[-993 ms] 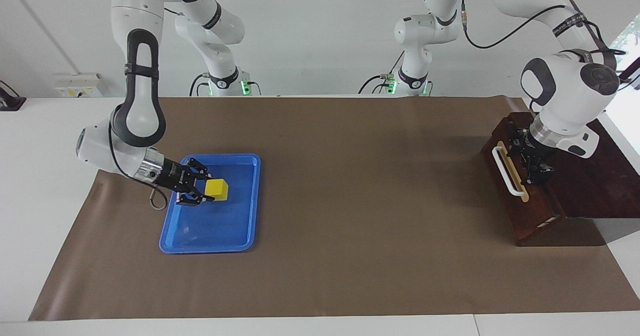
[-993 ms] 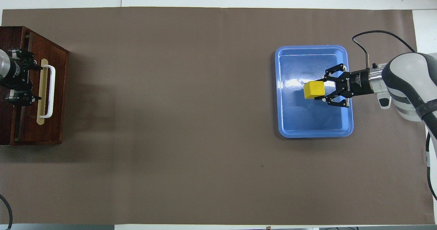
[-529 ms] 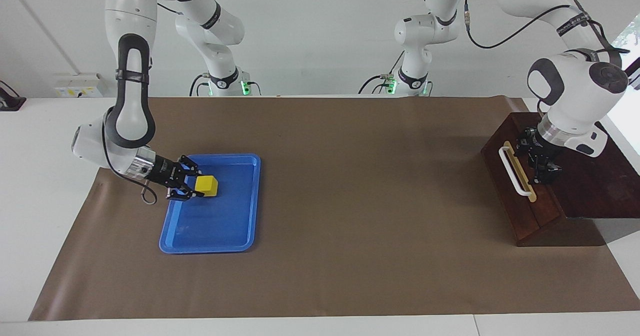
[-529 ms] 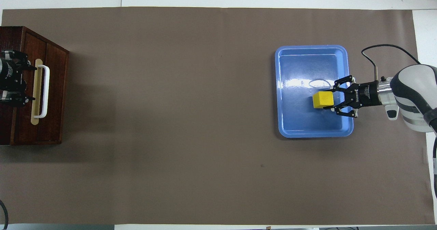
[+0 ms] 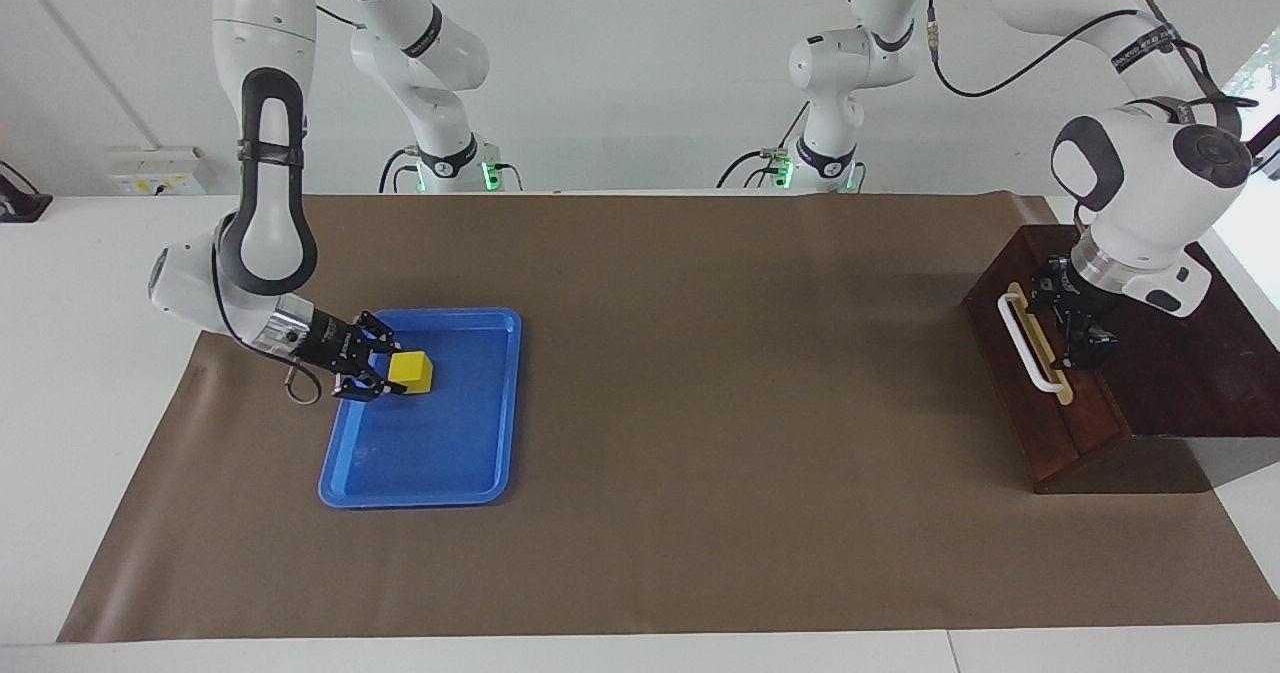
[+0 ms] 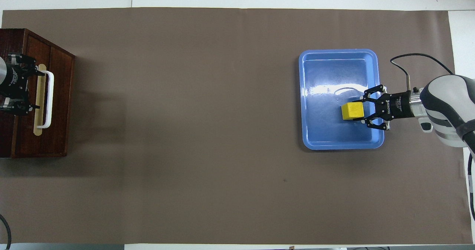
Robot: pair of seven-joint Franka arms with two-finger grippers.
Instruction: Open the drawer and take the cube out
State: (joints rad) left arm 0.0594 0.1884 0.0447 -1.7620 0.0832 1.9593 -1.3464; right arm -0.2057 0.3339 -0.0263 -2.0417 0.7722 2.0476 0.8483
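Observation:
The yellow cube [image 6: 352, 111] is low inside the tray's rim and would stay in the blue tray [image 6: 331, 132]. I need to open my right gripper now.
The yellow cube [image 5: 412, 371] lies low in the blue tray [image 5: 430, 453] toward the right arm's end of the table; it also shows in the overhead view [image 6: 352, 110]. My right gripper [image 5: 385, 371] is shut on the cube, reaching in over the tray's rim [image 6: 381, 131]. The drawer [image 5: 1010, 378] of the dark wooden box is pushed in, with its white handle [image 5: 1027, 351] showing; no pale interior shows. My left gripper [image 5: 1066, 335] is open over the box's top edge, beside the handle [image 6: 50, 99].
Brown paper [image 5: 720, 373] covers the table between the tray and the box [image 6: 22, 146], which stands at the left arm's end. The tray [image 6: 334, 68] holds only the cube.
The right gripper lowered the cube from above the tray down into it, nearer to the arm's side. The drawer, slightly open a second ago, slid shut.

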